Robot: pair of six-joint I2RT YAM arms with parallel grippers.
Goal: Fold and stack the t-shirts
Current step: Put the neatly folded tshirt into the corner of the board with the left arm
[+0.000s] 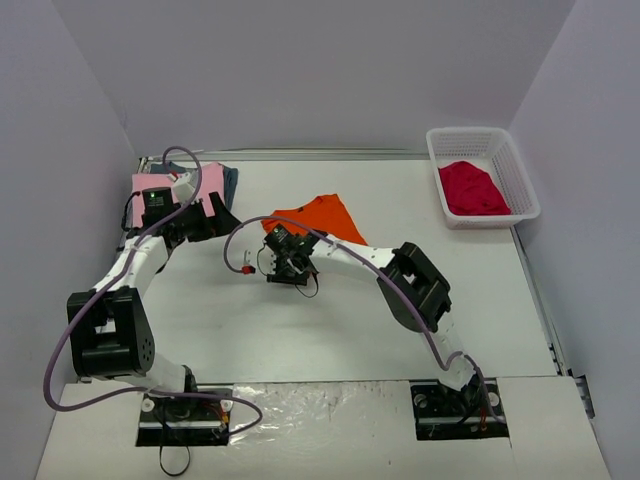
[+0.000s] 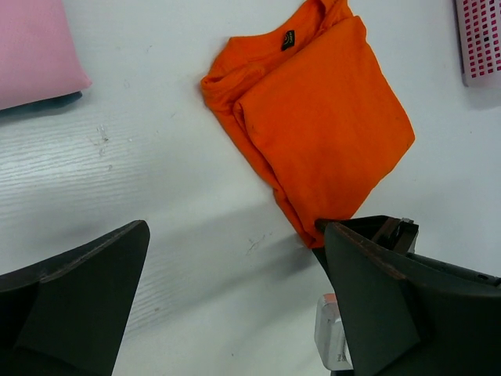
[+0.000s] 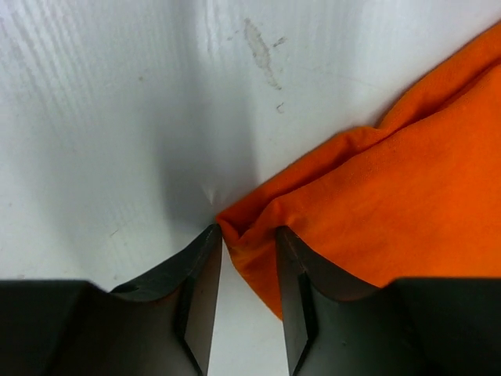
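Observation:
The folded orange t-shirt (image 1: 325, 215) is to be stacked folded, so my left gripper will next grab it by its side edge facing the pink t-shirt, with the layers together.
A folded bright orange t-shirt (image 1: 325, 215) lies mid-table; it also shows in the left wrist view (image 2: 329, 117) and the right wrist view (image 3: 391, 172). My right gripper (image 1: 285, 258) is down at its near-left corner, jaws nearly together with the bunched corner pinched between them (image 3: 249, 235). My left gripper (image 1: 220, 222) is wide open and empty (image 2: 235, 231), just left of the orange shirt. A folded light pink t-shirt (image 1: 170, 188) lies on a dark blue-grey one (image 1: 230, 178) at the far left. A crimson red t-shirt (image 1: 470, 188) lies crumpled in the basket.
The white lattice basket (image 1: 520, 175) stands at the back right by the right wall. Walls close in the table on the left, the back and the right. A purple cable loops over the left arm (image 1: 185, 155).

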